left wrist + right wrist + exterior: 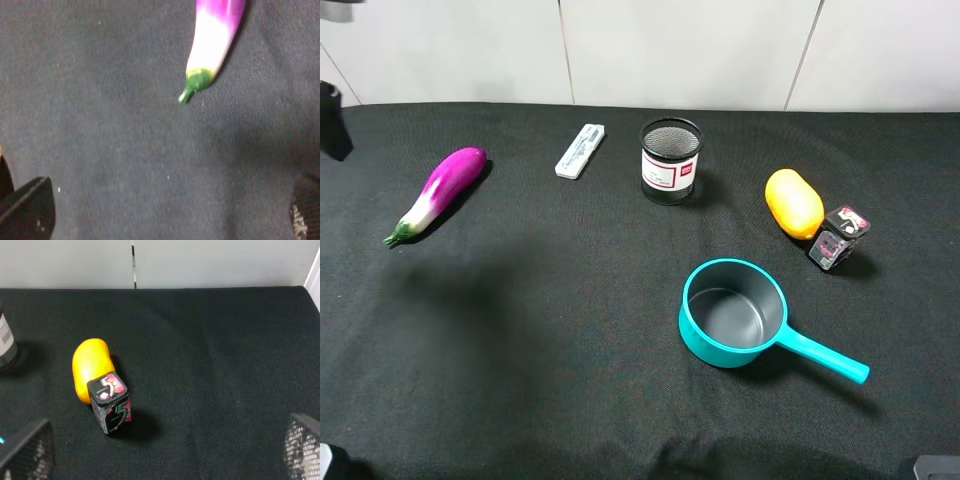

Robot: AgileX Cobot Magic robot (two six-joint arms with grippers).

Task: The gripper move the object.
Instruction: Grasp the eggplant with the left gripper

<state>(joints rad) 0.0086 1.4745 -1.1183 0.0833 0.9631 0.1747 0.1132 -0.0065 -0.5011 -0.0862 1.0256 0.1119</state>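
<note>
The toy eggplant needs to move toward the teal pan (732, 312), so my left gripper needs to grab it next by its thick purple end (463, 167).
The toy eggplant (438, 193) lies on the black cloth at the far left, magenta-purple fading to white, green stem toward the front left. In the left wrist view its white end and stem (215, 35) show ahead of my left gripper (166, 212), whose fingers (27, 210) stand wide apart and empty, short of the stem. My right gripper (165, 450) is open and empty too, its fingertips (302, 447) wide apart, well short of the yellow oval object (89, 369). Neither gripper shows clearly in the exterior view.
A teal pan (732, 312) sits front right, handle pointing right. The yellow oval object (793, 202) and a small dark box (840, 238) lie right of centre. A black mesh cup (671, 160) and a white flat item (580, 150) stand at the back.
</note>
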